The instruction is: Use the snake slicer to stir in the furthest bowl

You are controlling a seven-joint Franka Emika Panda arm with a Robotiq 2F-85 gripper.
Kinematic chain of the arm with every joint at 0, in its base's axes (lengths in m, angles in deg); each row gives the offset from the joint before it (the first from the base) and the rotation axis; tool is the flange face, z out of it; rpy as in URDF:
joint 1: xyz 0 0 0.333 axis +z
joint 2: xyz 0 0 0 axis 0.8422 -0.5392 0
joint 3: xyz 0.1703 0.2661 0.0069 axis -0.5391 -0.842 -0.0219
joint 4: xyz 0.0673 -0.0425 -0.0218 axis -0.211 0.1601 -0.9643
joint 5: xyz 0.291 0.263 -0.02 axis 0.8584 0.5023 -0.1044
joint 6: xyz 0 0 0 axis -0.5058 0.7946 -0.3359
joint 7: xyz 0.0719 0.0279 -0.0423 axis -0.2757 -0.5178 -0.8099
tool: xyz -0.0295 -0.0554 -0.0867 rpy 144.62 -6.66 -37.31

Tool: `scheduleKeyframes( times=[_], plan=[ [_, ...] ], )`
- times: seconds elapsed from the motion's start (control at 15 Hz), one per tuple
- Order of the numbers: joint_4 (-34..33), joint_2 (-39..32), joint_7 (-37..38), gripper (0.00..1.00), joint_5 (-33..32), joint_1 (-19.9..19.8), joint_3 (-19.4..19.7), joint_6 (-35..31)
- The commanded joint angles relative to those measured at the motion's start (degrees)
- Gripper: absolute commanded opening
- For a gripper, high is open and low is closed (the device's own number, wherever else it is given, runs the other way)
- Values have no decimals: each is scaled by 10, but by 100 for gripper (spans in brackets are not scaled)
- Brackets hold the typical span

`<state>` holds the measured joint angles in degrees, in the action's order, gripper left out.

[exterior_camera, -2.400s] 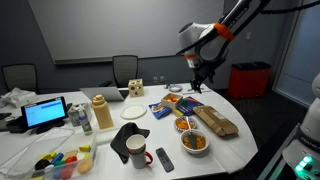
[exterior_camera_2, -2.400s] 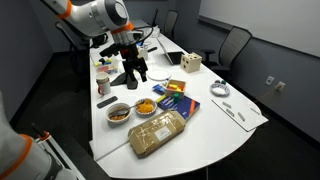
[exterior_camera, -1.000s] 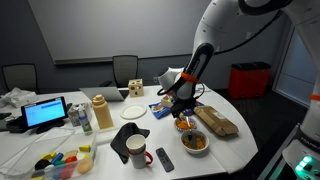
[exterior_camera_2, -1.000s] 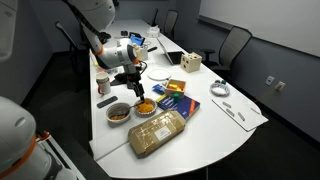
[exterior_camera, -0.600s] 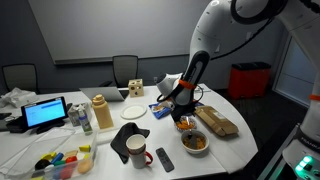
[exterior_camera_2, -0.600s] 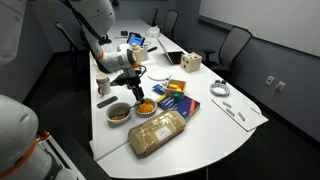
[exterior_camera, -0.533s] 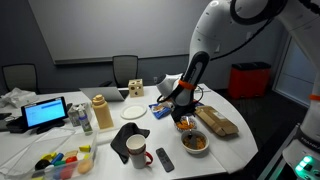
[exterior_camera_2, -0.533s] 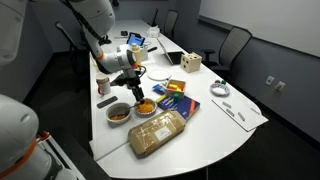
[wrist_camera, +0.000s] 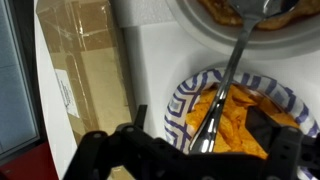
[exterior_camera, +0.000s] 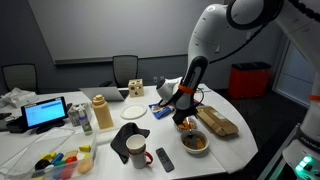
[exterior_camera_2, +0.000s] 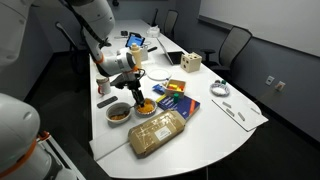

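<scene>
The snake slicer (wrist_camera: 229,78) has its handle's end (wrist_camera: 206,136) between my gripper's open fingers, and closing now would catch the slicer, so it is time to close.
In the wrist view the snake slicer (wrist_camera: 229,78), a shiny metal utensil, lies slanted. Its head rests in the top bowl (wrist_camera: 205,22) and its handle reaches over a blue-patterned bowl (wrist_camera: 180,105) full of orange chips. My gripper (wrist_camera: 205,142) hangs open just above that bowl. The handle's end sits between the dark fingers (wrist_camera: 142,128), touching neither. Both exterior views show the gripper (exterior_camera: 182,112) (exterior_camera_2: 137,96) low over the orange-chip bowl (exterior_camera: 186,125) (exterior_camera_2: 146,108). A second bowl (exterior_camera: 195,142) (exterior_camera_2: 119,113) holds brown food. I cannot tell which bowl is the furthest.
A long brown cardboard box (exterior_camera: 216,121) (exterior_camera_2: 160,130) (wrist_camera: 80,70) lies right beside the bowls. Colourful packets (exterior_camera_2: 175,97), a white plate (exterior_camera: 135,111), a mug (exterior_camera: 136,150), a remote (exterior_camera: 164,158) and a tablet (exterior_camera: 46,112) crowd the table.
The arm has come down from high above the table to the bowls, then sunk a little lower in the last second. The jaws have stayed open.
</scene>
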<state>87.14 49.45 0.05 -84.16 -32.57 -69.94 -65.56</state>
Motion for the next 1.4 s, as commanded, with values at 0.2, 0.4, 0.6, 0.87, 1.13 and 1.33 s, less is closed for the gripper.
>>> scheduleKeyframes(
  times=[0.2, 0.4, 0.6, 0.87, 1.13, 1.33],
  plan=[
    [-26, -18, 25, 73, -24, 16, 10, 34],
    [-27, -19, 28, 49, -30, 18, 9, 43],
    [-29, -20, 32, 27, -35, 19, 8, 49],
    [-30, -18, 35, 0, -41, 21, 6, 53],
    [-32, -5, 38, 1, -42, 25, 4, 61],
    [-21, 31, 43, 1, -54, 31, 5, 68]
  ],
)
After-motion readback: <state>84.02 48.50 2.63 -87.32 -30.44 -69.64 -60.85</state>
